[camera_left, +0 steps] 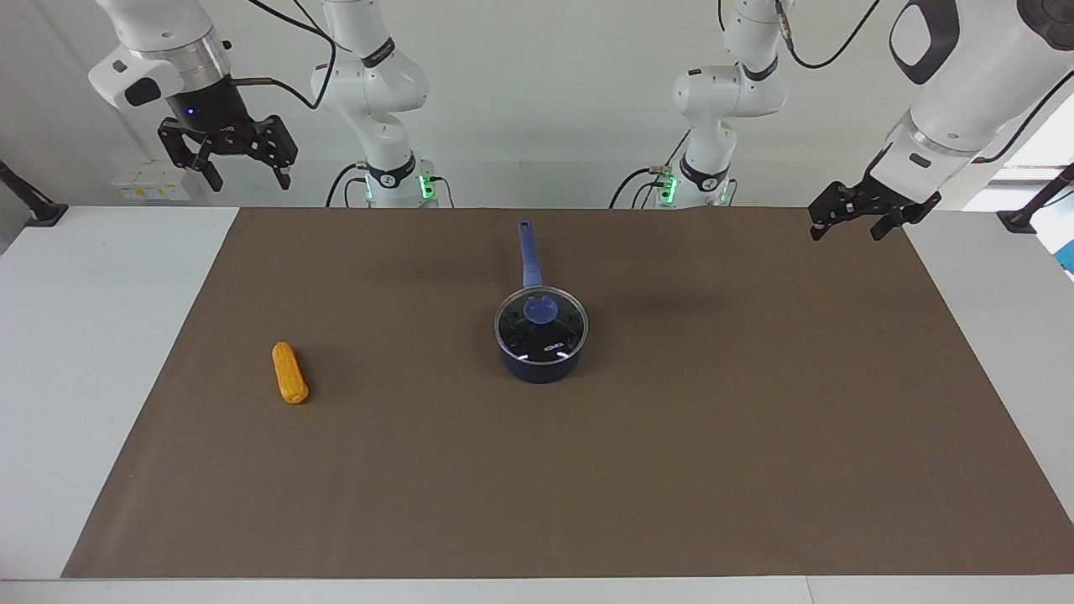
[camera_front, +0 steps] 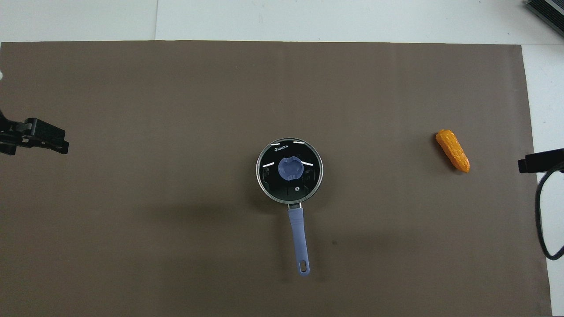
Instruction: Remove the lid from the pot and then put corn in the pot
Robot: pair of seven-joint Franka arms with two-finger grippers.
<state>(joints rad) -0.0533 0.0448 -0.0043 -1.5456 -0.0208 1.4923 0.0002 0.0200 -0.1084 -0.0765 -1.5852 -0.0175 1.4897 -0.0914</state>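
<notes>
The glass lid spreads wide across the whole pot, so to lift it off, I should next use my left gripper to grab the lid by its narrow blue knob (camera_front: 291,168).
The dark blue pot (camera_left: 539,369) stands mid-mat with its long handle (camera_left: 529,252) pointing toward the robots. The glass lid (camera_left: 554,340) with its blue knob (camera_left: 539,310) sits shut on it. From overhead the lid (camera_front: 304,182) covers the pot, and only the pot's handle (camera_front: 298,240) shows. The orange corn (camera_left: 289,372) lies on the mat toward the right arm's end, also seen overhead (camera_front: 452,150). My right gripper (camera_left: 251,183) hangs open, high over the table's corner. My left gripper (camera_left: 844,233) is open and empty over the mat's corner at its own end.
A brown mat (camera_left: 671,470) covers most of the white table (camera_left: 92,335). In the overhead view only the tips of the left gripper (camera_front: 48,138) and the right gripper (camera_front: 535,160) show at the edges, with a black cable (camera_front: 539,220) beside the right one.
</notes>
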